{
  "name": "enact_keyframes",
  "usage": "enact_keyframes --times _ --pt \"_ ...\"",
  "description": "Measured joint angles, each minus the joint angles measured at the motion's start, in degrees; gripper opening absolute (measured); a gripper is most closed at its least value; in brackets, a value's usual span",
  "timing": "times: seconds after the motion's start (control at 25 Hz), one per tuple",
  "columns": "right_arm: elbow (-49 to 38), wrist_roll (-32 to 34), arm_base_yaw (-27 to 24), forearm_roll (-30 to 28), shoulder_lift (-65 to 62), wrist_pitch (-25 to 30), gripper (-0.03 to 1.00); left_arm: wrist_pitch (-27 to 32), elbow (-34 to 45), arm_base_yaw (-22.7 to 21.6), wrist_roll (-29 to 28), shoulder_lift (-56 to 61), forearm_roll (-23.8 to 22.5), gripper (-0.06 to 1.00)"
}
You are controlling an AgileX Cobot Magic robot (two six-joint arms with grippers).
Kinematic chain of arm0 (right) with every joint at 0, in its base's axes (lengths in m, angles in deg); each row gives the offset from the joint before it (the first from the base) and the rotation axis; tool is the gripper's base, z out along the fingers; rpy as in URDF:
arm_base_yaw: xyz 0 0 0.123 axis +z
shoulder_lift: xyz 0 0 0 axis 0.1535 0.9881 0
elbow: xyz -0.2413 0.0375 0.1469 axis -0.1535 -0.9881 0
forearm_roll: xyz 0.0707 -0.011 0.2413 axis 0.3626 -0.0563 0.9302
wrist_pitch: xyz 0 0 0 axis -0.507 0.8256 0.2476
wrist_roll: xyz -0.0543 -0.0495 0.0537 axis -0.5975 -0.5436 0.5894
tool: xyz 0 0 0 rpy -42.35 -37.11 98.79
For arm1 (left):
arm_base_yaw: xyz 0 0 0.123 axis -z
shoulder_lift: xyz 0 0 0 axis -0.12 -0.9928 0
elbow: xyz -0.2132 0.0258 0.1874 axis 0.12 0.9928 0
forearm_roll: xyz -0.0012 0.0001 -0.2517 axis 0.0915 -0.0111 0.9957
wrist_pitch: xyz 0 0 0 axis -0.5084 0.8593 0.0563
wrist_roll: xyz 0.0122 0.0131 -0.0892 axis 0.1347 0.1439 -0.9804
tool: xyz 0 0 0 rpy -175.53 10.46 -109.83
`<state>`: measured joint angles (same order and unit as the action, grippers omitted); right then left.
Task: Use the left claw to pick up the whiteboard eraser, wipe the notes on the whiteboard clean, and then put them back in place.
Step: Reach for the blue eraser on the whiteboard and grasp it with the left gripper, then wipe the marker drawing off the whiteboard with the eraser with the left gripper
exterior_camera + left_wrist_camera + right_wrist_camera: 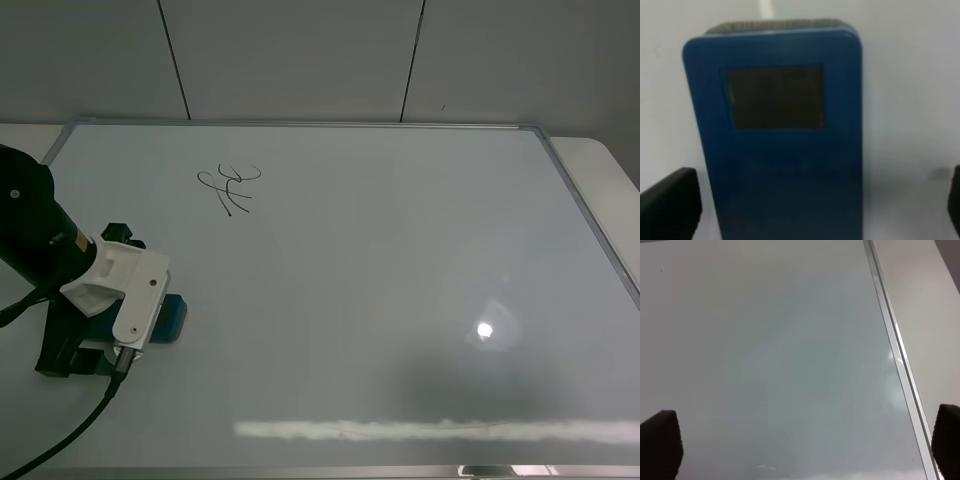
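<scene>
My left gripper's fingers reach down beside the eraser's long sides, near the whiteboard, so it is time for my left gripper to close on the eraser now.
The teal whiteboard eraser lies flat on the whiteboard near its left edge, mostly hidden under my left claw. In the left wrist view the eraser fills the picture, with one dark square patch showing. My left gripper is open, with a black fingertip on each side of the eraser, apart from it. The notes are a black scribble at the board's upper left, beyond the eraser. My right gripper is open and empty above bare board.
The board's silver frame runs along its right side, with white table beyond it. A black cable trails from the left arm over the board's front left corner. Grey wall panels stand behind.
</scene>
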<state>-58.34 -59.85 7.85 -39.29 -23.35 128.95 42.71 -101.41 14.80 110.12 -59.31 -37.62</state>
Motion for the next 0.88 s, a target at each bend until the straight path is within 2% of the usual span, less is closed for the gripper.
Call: enact_keyframes --times 0.28,0.36,0.44,0.52,0.56,0.88 --pt "0.0 0.0 0.0 0.0 0.0 0.0 0.99 0.0 0.0 0.0 -0.5 -0.1 0.0 0.99" --pt "0.0 0.0 0.0 0.0 0.0 0.0 0.99 0.0 0.0 0.0 -0.7 -0.2 0.0 0.97" --pt "0.0 0.0 0.0 0.0 0.0 0.0 0.99 0.0 0.0 0.0 -0.9 -0.2 0.0 0.85" --pt "0.0 0.0 0.0 0.0 0.0 0.0 0.99 0.0 -0.2 0.0 -1.0 -0.2 0.7 0.62" --pt "0.0 0.0 0.0 0.0 0.0 0.0 0.99 0.2 -0.3 0.0 -1.0 -0.3 0.8 0.54" --pt "0.0 0.0 0.0 0.0 0.0 0.0 0.99 1.8 -1.2 0.0 -1.1 -0.3 1.1 0.55"
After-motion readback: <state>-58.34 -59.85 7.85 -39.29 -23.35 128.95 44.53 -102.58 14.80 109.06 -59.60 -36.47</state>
